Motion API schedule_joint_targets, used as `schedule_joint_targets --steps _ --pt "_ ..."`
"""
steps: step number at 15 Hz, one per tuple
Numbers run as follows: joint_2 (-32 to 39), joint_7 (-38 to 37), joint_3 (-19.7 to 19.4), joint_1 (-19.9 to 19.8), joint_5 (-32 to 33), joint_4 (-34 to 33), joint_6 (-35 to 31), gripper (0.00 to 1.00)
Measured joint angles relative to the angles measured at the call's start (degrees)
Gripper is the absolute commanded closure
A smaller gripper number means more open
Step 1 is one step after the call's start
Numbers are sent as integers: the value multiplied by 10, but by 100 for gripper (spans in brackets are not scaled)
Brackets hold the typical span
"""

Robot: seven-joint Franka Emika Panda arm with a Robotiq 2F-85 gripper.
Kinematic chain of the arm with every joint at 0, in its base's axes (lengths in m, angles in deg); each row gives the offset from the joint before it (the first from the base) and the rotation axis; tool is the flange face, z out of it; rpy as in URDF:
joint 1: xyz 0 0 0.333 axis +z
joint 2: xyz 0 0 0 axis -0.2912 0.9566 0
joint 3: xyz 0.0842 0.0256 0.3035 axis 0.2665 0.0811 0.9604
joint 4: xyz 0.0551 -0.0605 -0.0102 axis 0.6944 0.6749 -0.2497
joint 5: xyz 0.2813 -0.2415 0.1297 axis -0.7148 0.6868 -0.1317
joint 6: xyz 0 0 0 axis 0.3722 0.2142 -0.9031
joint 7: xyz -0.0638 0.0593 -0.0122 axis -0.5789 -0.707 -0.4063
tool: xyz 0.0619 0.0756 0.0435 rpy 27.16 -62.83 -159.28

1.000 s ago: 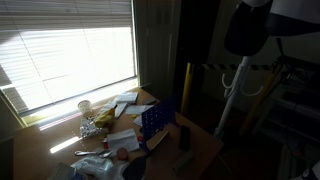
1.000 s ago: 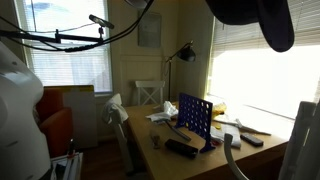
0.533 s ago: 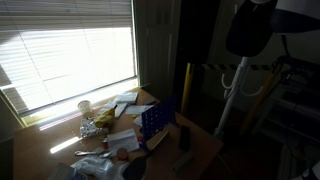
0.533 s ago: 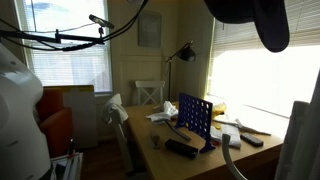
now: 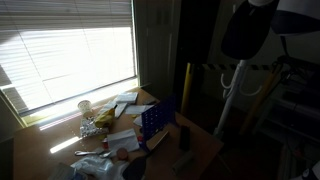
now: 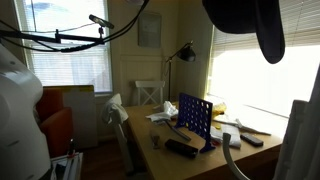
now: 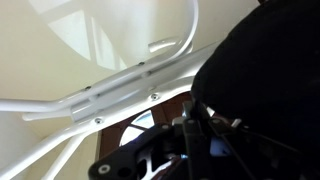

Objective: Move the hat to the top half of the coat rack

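The hat (image 5: 245, 32) hangs close against the rack and its dark edge covers the white hook, so it is now time for my gripper to open.
The hat (image 5: 245, 32) is a dark rounded blob hanging high in both exterior views (image 6: 243, 18), just above the coat rack (image 5: 231, 96), a thin white pole with curved hooks. In the wrist view the hat (image 7: 270, 70) fills the right side, and the rack's white hooks and bars (image 7: 130, 80) cross right behind it. My gripper (image 7: 197, 118) is shut on the hat's edge at the bottom of the wrist view. Whether the hat rests on a hook cannot be told.
A yellow post (image 5: 186, 85) stands beside the rack. The wooden table (image 5: 200, 140) carries a blue grid game (image 6: 194, 118), papers and small clutter. A bright window with blinds (image 5: 70, 50), a floor lamp (image 6: 172, 70) and a chair (image 6: 147, 95) are around.
The hat has shifted slightly sideways near the top of the rack. Nothing else has moved.
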Motion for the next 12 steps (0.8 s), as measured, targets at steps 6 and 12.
schedule_joint_targets --steps 6,12 --pt "0 6 1 0 11 10 -3 51" --pt "-10 3 -2 -1 6 6 0 8"
